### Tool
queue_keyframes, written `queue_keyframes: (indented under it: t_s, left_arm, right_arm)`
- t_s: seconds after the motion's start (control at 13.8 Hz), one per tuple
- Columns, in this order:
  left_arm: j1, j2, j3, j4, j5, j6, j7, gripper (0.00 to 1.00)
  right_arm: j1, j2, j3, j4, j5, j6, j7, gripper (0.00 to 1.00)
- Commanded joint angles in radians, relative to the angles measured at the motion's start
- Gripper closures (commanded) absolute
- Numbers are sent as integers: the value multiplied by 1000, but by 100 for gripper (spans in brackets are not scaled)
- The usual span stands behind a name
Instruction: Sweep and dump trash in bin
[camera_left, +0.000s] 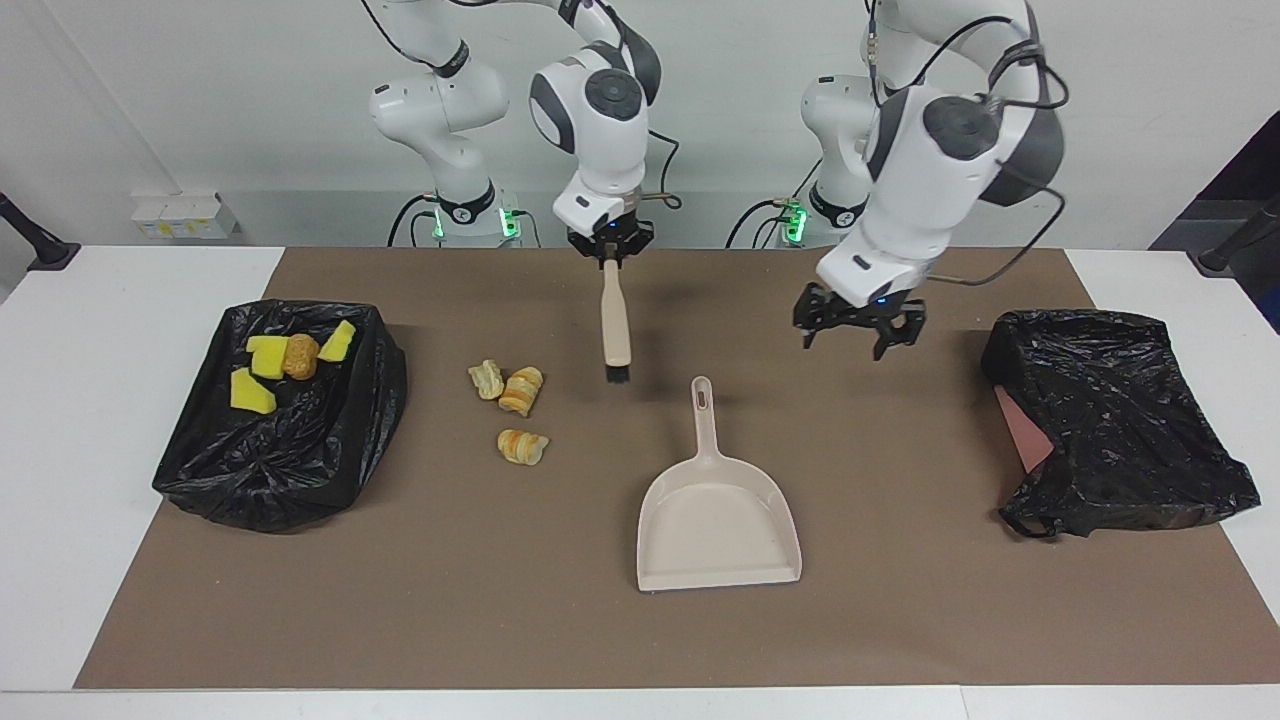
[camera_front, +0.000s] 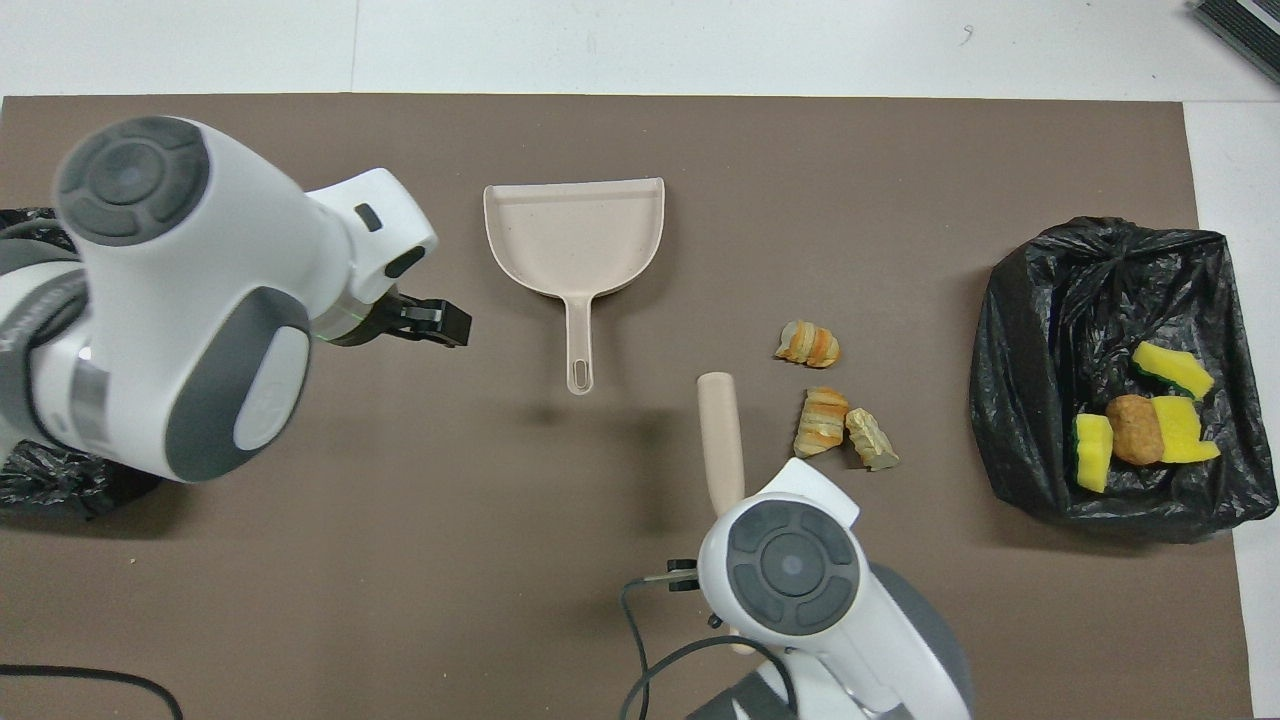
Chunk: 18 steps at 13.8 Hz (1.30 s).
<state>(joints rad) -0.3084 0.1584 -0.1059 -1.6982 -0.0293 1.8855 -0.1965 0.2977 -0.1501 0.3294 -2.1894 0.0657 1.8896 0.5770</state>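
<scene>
The broad pan is far wider than my open fingers, so my left gripper should next grab the dustpan (camera_front: 573, 235) by its slim handle (camera_front: 578, 341).
Three striped bread-like pieces of trash (camera_left: 521, 390) (camera_front: 822, 421) lie on the brown mat. Yellow sponge bits (camera_left: 252, 392) (camera_front: 1176, 428) and a golden-brown lump (camera_left: 300, 356) lie in the black-bagged bin (camera_left: 300, 470) (camera_front: 1030, 330) at the right arm's end. My right gripper (camera_left: 610, 252) is shut on the beige brush (camera_left: 616, 325) (camera_front: 721, 430). The brush hangs bristles down over the mat, between the bread pieces and the dustpan's handle. The beige dustpan (camera_left: 718, 520) (camera_front: 573, 235) lies flat, handle toward the robots. My left gripper (camera_left: 858, 338) (camera_front: 440, 322) hovers open beside that handle, holding nothing.
A second black-bagged bin (camera_left: 1110, 420) with a pink side showing sits at the left arm's end, mostly hidden under the left arm in the overhead view. The brown mat (camera_left: 900, 620) covers most of the white table.
</scene>
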Motion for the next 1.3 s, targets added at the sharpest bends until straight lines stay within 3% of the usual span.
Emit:
queue_keyframes:
  t_s: [0.0, 0.22, 0.43, 0.65, 0.72, 0.8, 0.87, 0.94, 1.08, 1.23]
  left_arm:
    - [-84, 79, 17, 2, 2, 123, -121, 0]
    - [-139, 167, 17, 2, 9, 284, -249, 0]
    - [-181, 237, 18, 6, 12, 352, -284, 0]
    - [-199, 276, 18, 11, 35, 376, -307, 0]
    - [-201, 274, 18, 11, 38, 373, -307, 9]
    - [-201, 274, 18, 11, 38, 366, -307, 37]
    - [-201, 271, 18, 9, 38, 345, -308, 80]
    - [-201, 270, 18, 9, 38, 330, -307, 100]
    - [-190, 268, 17, 8, 49, 326, -290, 100]
    - [-186, 259, 18, 2, 51, 322, -267, 100]
  right_arm:
    - [-106, -14, 11, -35, -88, 5, 4, 100]
    - [-230, -40, 11, -116, -129, 8, -38, 100]
    - [-326, -112, 11, -234, -135, 28, -158, 100]
    - [-404, -66, 14, -262, -138, 71, -242, 100]
    - [-401, -53, 17, -263, -138, 72, -249, 100]
    - [-390, -45, 19, -263, -136, 74, -265, 100]
    - [-373, -30, 19, -263, -118, 75, -290, 100]
    - [-361, -8, 19, -259, -104, 74, -313, 100]
    - [-330, -5, 19, -251, 41, 75, -391, 100]
    - [-310, 7, 20, -230, 91, 74, -399, 100]
